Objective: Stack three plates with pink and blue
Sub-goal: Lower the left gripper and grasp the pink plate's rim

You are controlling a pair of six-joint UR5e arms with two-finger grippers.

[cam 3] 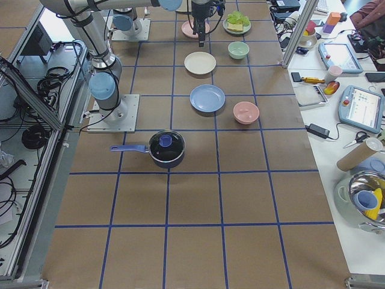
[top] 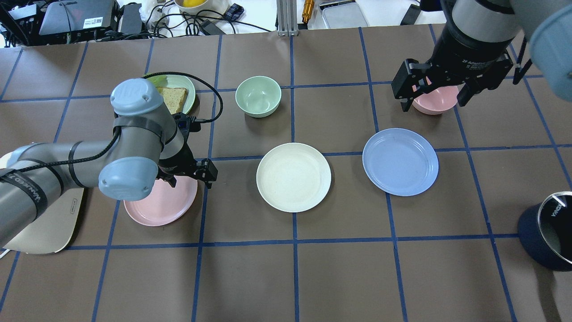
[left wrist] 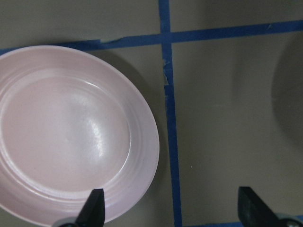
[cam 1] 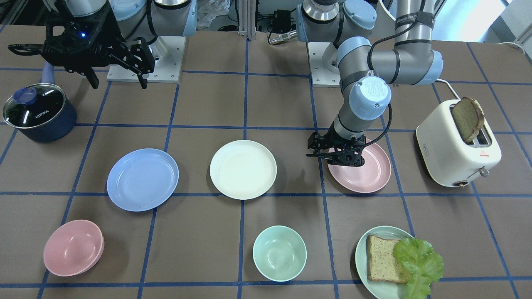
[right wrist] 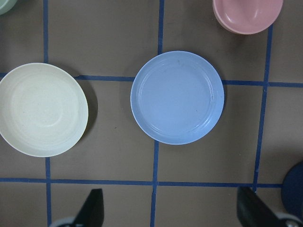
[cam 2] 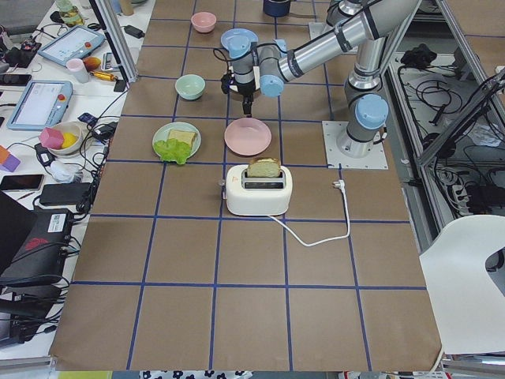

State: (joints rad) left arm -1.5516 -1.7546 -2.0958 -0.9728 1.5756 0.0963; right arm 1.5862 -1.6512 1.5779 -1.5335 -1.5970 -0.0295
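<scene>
The pink plate is far wider than the left gripper's open fingers, so the left gripper next needs to grab it by its rim (left wrist: 152, 156).
The pale pink plate (cam 1: 370, 174) lies on the table; it also shows in the overhead view (top: 154, 208) and the left wrist view (left wrist: 71, 137). My left gripper (top: 191, 176) is open and low at this plate's edge, one finger (left wrist: 94, 208) over its rim and the other over bare table. The cream-white plate (top: 293, 177) lies in the middle and the light blue plate (top: 400, 162) beside it, on the right arm's side. All three plates lie apart. My right gripper (top: 435, 91) is open and empty, high above the table, looking down on the blue plate (right wrist: 177, 97) and the cream plate (right wrist: 40, 109).
A pink bowl (cam 1: 73, 248), a mint bowl (cam 1: 279, 253) and a green plate (cam 1: 360, 257) with bread and lettuce stand along the far row. A white toaster (cam 1: 457, 149) with toast stands beside the pink plate. A dark lidded pot (cam 1: 39, 112) stands at the right arm's side.
</scene>
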